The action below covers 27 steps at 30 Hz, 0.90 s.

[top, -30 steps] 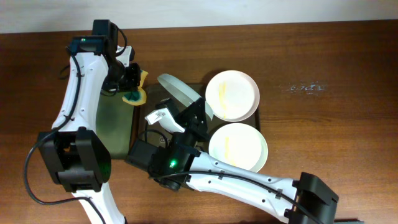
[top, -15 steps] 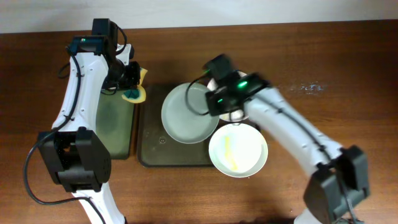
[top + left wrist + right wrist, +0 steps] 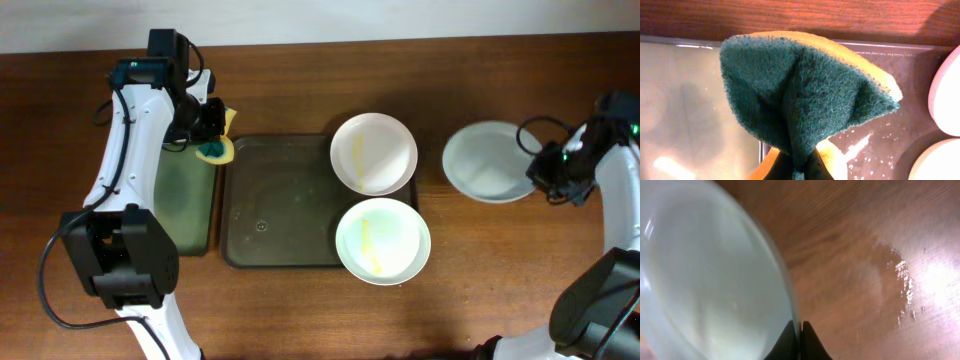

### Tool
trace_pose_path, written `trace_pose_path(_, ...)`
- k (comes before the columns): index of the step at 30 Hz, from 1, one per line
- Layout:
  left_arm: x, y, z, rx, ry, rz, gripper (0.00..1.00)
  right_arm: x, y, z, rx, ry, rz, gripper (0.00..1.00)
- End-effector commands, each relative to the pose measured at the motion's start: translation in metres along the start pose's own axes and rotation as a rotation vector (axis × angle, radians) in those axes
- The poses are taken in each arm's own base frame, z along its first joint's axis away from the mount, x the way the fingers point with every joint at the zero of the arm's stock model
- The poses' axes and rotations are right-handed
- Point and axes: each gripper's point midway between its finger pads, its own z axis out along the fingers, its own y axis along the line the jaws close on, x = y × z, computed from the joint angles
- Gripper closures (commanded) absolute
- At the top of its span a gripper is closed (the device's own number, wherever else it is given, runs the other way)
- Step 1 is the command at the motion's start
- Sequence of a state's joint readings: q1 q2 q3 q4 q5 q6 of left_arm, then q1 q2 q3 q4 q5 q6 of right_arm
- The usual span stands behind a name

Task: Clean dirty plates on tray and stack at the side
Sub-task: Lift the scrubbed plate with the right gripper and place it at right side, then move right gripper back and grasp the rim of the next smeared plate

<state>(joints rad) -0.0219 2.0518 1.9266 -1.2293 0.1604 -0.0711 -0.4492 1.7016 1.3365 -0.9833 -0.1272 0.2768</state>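
Observation:
The robot's right gripper should stay closed on the white plate until the plate lies flat, because the plate's rim is still tilted above the wooden table.
Two white plates with yellowish smears sit on the right side of the dark brown tray (image 3: pixel 270 210): one at the back (image 3: pixel 373 152), one at the front (image 3: pixel 382 240). A third white plate (image 3: pixel 485 175) with no visible smears is over the table right of the tray, its rim pinched in my right gripper (image 3: pixel 535 168); it fills the left of the right wrist view (image 3: pixel 710 280), where the right gripper's fingers (image 3: pixel 800 330) are shut on its edge. My left gripper (image 3: pixel 208 128) is shut on a green and yellow sponge (image 3: pixel 217 150) at the tray's back left corner; the sponge (image 3: pixel 805 95) fills the left wrist view.
A narrow black tray with a greenish inside (image 3: pixel 185 200) lies left of the brown tray. A wet shiny patch (image 3: pixel 905 280) shows on the wooden table beside the held plate. Bare wood lies right of and behind the held plate.
My right arm has carried the plate from over the tray rightwards to over the table at the right. The left arm and sponge have not moved.

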Motion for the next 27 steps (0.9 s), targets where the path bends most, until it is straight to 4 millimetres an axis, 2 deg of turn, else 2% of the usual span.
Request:
trace_pose_path(1,-0.008,0.0,-0.007,0.001,-0.03,0.018,1.0,0.018,-0.017,0.029,0.017,0.019,0.011,0.96)
trace_pose_path(5,-0.007,0.0,-0.007,0.001,-0.03,0.018,1.0,0.035,-0.023,0.061,0.013,0.009,0.003,0.95)
trace_pose_path(8,-0.007,0.0,-0.007,0.001,-0.029,0.018,1.0,0.037,-0.02,0.064,-0.007,0.015,0.003,0.56)
trace_pose_path(10,-0.006,0.0,-0.007,0.0,-0.023,0.017,1.0,0.041,-0.01,0.055,-0.052,0.054,0.007,0.48)
trace_pose_path(12,-0.005,0.0,-0.007,0.0,-0.02,0.017,1.0,0.042,0.005,0.031,-0.112,0.11,-0.021,0.46)
trace_pose_path(14,-0.005,0.0,-0.007,0.0,-0.02,0.017,1.0,0.047,0.031,-0.003,-0.229,0.173,-0.057,0.46)
trace_pose_path(15,-0.005,0.0,-0.007,0.0,-0.02,0.017,1.0,0.059,0.05,-0.019,-0.298,0.219,-0.104,0.46)
trace_pose_path(17,-0.005,0.0,-0.007,0.0,-0.02,0.017,1.0,0.081,0.066,-0.023,-0.326,0.284,-0.172,0.47)
trace_pose_path(20,-0.005,0.0,-0.007,0.0,-0.02,0.017,1.0,0.133,0.087,-0.016,-0.296,0.413,-0.347,0.47)
trace_pose_path(23,-0.004,0.0,-0.007,0.0,-0.016,0.016,1.0,0.168,0.078,0.01,-0.13,0.464,-0.452,0.49)
trace_pose_path(27,-0.003,0.0,-0.007,0.0,-0.011,0.015,1.0,0.204,0.073,0.039,-0.072,0.496,-0.502,0.55)
